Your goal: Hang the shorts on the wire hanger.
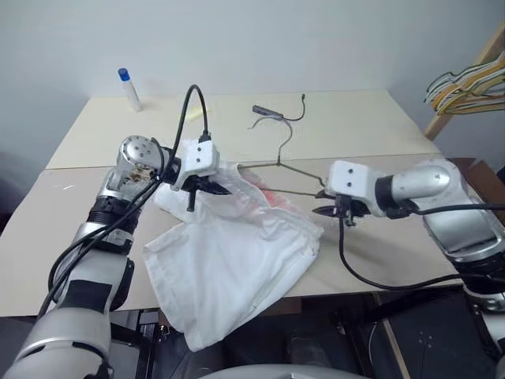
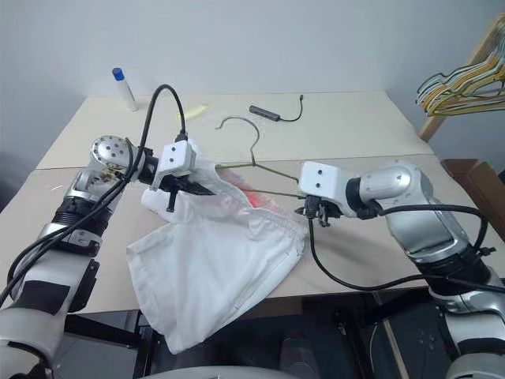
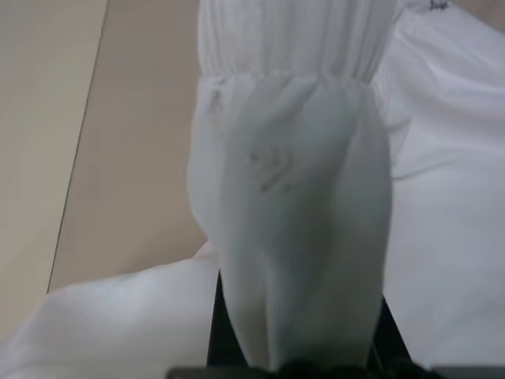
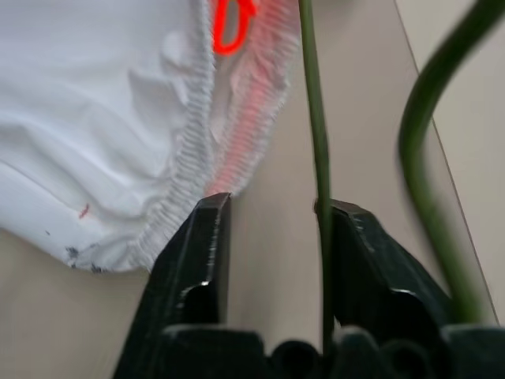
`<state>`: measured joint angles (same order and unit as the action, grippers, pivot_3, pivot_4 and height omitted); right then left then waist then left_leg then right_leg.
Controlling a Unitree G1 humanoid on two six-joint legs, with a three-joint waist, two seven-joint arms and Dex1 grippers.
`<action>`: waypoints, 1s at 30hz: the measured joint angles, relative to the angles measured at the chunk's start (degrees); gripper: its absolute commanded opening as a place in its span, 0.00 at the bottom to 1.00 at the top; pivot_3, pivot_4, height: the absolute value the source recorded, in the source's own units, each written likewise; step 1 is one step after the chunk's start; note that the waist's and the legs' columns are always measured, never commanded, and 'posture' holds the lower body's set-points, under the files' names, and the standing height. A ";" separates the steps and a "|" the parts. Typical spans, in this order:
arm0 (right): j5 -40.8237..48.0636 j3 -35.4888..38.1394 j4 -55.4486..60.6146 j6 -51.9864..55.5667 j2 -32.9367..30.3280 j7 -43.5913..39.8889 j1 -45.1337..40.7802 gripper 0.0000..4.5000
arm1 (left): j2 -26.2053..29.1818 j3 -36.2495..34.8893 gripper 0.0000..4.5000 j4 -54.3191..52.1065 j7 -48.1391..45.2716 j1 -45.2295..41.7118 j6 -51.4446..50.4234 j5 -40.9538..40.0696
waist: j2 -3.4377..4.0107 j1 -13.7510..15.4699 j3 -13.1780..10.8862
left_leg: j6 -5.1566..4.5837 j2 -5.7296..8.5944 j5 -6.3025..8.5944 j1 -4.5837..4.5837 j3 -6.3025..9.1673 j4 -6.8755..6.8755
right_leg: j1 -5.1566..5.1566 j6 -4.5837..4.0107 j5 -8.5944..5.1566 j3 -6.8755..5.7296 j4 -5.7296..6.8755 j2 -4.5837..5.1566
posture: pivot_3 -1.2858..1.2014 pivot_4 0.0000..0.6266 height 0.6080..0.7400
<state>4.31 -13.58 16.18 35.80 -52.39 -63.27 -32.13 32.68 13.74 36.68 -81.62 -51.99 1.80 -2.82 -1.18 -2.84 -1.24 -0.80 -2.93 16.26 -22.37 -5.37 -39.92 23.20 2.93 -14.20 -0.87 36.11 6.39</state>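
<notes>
The right gripper grabs the loose end of the waistband (image 1: pixel 315 230) (image 4: pixel 175 212) next, where the waistband's gathered edge stands up, since the shorts' legs lie slack.
The white shorts (image 1: pixel 237 260) lie crumpled on the table, one leg hanging over the front edge. A red-orange patch (image 1: pixel 272 197) shows inside the waistband. My left gripper (image 1: pixel 217 188) is shut on the gathered waistband (image 3: pixel 300 197) and holds it lifted. The wire hanger (image 1: pixel 288 170) lies behind the shorts with its hook toward the back, and one end runs into the waist opening. My right gripper (image 4: pixel 272 209) is at the hanger's right end, by the waistband's edge. Its jaws stand open, with the wire (image 4: pixel 316 158) between them, resting against one finger (image 4: pixel 371 260).
At the table's back left stands a white bottle with a blue cap (image 1: pixel 130 89). A black cable with a small adapter (image 1: pixel 272 113) lies at the back middle. A bunch of yellow and white hangers (image 1: pixel 465 83) hangs on a wooden rack at the far right.
</notes>
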 measured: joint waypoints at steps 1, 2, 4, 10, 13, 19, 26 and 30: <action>0.89 2.33 0.07 0.73 -0.55 0.39 1.41 0.69 | 0.13 -0.58 0.00 -0.59 0.21 0.56 -0.97 -0.53 | 0.00 0.01 0.00 | 0.00 0.00 0.00 0.00 0.00 0.00 | 0.00 0.00 0.00 -0.01 0.00 0.00 | 0.49 0.00 1.00; 1.99 5.23 0.07 2.02 -1.24 0.90 3.19 0.79 | 0.38 -1.27 0.00 -1.41 0.52 1.31 -1.90 -1.06 | 0.00 0.06 0.00 | 0.00 0.00 0.00 0.00 0.01 0.00 | -0.01 0.00 0.00 -0.01 0.01 0.00 | 0.49 0.00 1.00; 3.95 10.32 0.22 4.52 -2.30 1.65 6.83 0.93 | 0.88 -2.28 0.00 -2.37 1.57 2.17 -3.65 -1.83 | -0.01 0.19 0.00 | 0.00 0.00 0.00 0.01 0.03 -0.01 | -0.03 0.00 0.00 -0.02 0.02 -0.01 | 0.49 0.00 1.00; 12.25 21.36 5.01 14.74 1.24 4.98 19.09 0.99 | 1.72 -4.29 0.00 -5.54 3.14 3.97 -7.55 -3.20 | -0.05 0.20 0.03 | -0.01 -0.01 0.01 0.09 0.07 0.00 | -0.09 0.00 0.00 -0.02 0.06 -0.02 | 0.49 0.00 1.00; 18.45 23.51 8.29 22.36 11.07 9.83 21.96 0.99 | 1.71 -4.49 0.00 -6.96 3.57 4.92 -8.41 -3.83 | -0.04 -0.28 0.05 | 0.00 -0.03 0.00 0.15 0.08 0.02 | -0.09 -0.01 0.00 0.03 0.14 -0.06 | 0.49 0.00 1.00; 21.78 17.99 10.80 28.84 22.25 19.44 22.02 0.99 | 1.69 -4.57 0.00 -8.41 3.97 5.20 -9.77 -4.06 | -0.02 -0.63 0.06 | 0.01 -0.02 -0.01 0.11 0.10 0.00 | -0.08 -0.01 0.01 0.04 0.12 -0.05 | 0.49 0.00 1.00; 21.79 13.25 6.05 29.71 27.16 25.28 18.78 0.55 | 1.95 -4.66 0.00 -8.62 4.04 5.20 -10.56 -4.17 | -0.01 -0.57 0.06 | 0.01 -0.01 -0.01 0.04 0.15 0.00 | -0.06 0.00 0.01 0.00 0.08 -0.05 | 0.50 0.00 1.00; 23.01 15.25 4.29 29.55 26.98 25.85 18.43 0.24 | 3.03 -5.32 0.00 -9.60 4.10 5.61 -10.96 -4.34 | -0.01 -0.62 0.06 | 0.00 -0.01 0.00 0.07 0.13 0.00 | -0.07 0.01 0.02 0.02 0.09 -0.04 | 0.50 0.00 1.00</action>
<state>27.32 1.68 20.47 65.35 -25.41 -37.43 -13.70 35.71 8.42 27.09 -77.52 -46.38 -9.16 -7.16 -1.20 -3.47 -1.18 -0.80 -2.94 16.26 -22.30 -5.24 -39.92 23.13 2.94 -14.19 -0.85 36.20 6.35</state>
